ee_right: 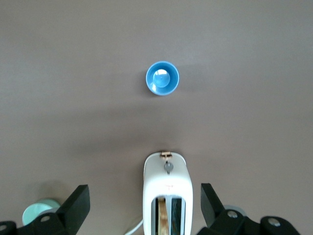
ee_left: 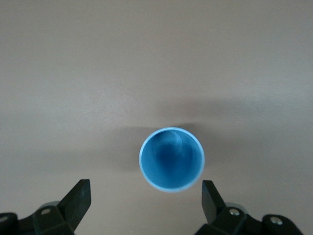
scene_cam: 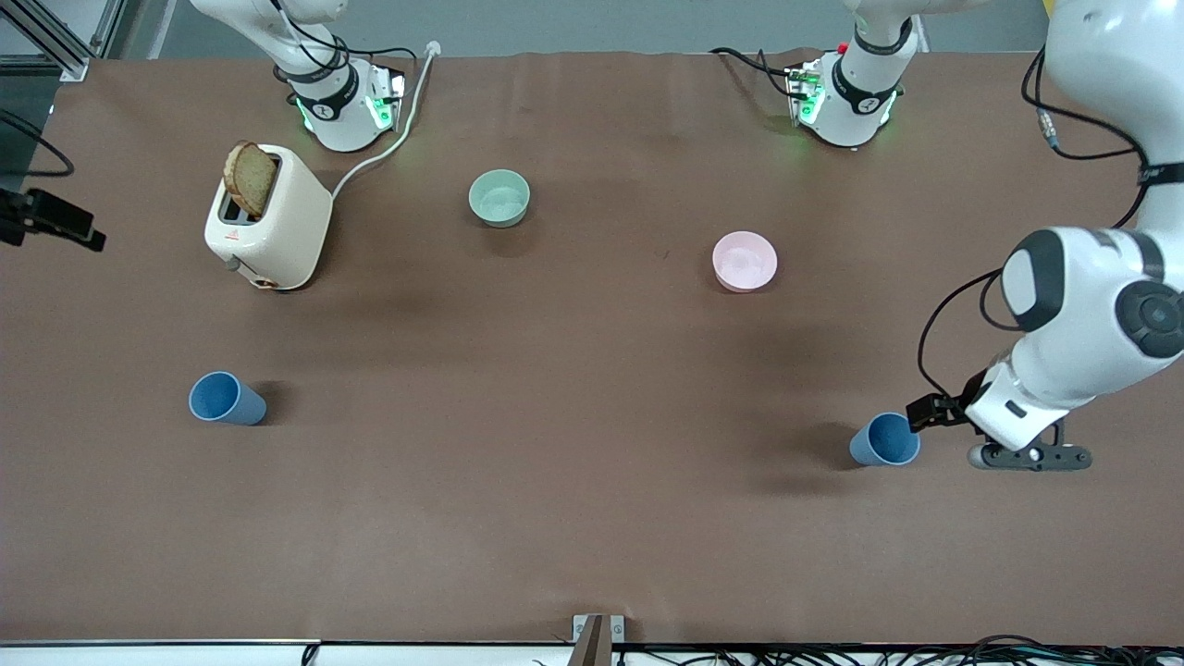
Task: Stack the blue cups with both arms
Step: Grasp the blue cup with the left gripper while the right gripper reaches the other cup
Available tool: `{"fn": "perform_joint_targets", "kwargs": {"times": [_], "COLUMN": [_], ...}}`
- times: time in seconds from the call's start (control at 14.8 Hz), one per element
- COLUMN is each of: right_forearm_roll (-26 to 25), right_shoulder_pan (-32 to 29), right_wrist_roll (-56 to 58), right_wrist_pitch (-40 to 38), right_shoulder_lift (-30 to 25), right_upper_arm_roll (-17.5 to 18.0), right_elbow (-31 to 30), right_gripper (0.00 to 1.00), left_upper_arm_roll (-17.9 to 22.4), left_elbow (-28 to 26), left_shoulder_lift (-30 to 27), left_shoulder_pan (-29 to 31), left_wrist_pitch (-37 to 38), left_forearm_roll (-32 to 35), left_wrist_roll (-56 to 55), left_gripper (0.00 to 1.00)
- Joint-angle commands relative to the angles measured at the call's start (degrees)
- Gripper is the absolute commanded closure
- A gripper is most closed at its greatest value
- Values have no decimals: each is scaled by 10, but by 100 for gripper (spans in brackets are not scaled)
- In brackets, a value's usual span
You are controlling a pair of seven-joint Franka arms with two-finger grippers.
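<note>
I should grab this blue cup's rim next with my left gripper, so that I can stack the cup with the other blue cup.
Two blue cups stand upright on the brown table. One cup is toward the right arm's end and also shows in the right wrist view. The other cup is toward the left arm's end. My left gripper hangs low beside that cup, on the side toward the left arm's end. In the left wrist view it is open and empty, with the cup just ahead of the fingertips, not between them. My right gripper is open and empty, high over the toaster, and its fingers show at the left edge of the front view.
A cream toaster with a bread slice stands near the right arm's base, its white cable running to the table edge. A pale green bowl and a pink bowl sit mid-table, farther from the front camera than the cups.
</note>
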State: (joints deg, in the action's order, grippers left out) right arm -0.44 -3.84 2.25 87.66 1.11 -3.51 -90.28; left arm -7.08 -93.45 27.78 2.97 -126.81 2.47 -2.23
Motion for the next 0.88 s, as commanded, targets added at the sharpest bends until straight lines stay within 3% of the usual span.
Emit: {"fn": "perform_joint_targets", "kwargs": {"times": [0.0, 0.14, 0.27, 0.34, 0.61, 0.81], "right_forearm_roll": [-10, -10, -10, -11, -11, -11], "right_shoulder_pan": [-15, -20, -29, -30, -44, -48], "right_wrist_roll": [-1, -1, -1, -1, -1, -1], "right_wrist_pitch": [83, 149, 202, 220, 292, 339], "right_shoulder_lift": [-8, -1, 28, 48, 130, 170], "right_upper_arm_roll": [5, 4, 4, 4, 4, 4], "right_elbow": [-83, -135, -159, -160, -162, -165], "right_gripper": [0, 0, 0, 0, 0, 0], "left_upper_arm_roll": [-1, -1, -1, -1, -2, -7], "left_elbow": [12, 11, 9, 9, 10, 13], "left_shoulder_lift": [39, 57, 67, 72, 79, 73], "left_shoulder_pan": [5, 4, 4, 5, 2, -8], "left_wrist_pitch": [-23, -24, -23, -23, -20, -19], "left_forearm_roll": [1, 1, 1, 1, 0, -4], "left_wrist_roll": [2, 3, 5, 2, 1, -13], "left_gripper": [11, 29, 61, 70, 96, 100]}}
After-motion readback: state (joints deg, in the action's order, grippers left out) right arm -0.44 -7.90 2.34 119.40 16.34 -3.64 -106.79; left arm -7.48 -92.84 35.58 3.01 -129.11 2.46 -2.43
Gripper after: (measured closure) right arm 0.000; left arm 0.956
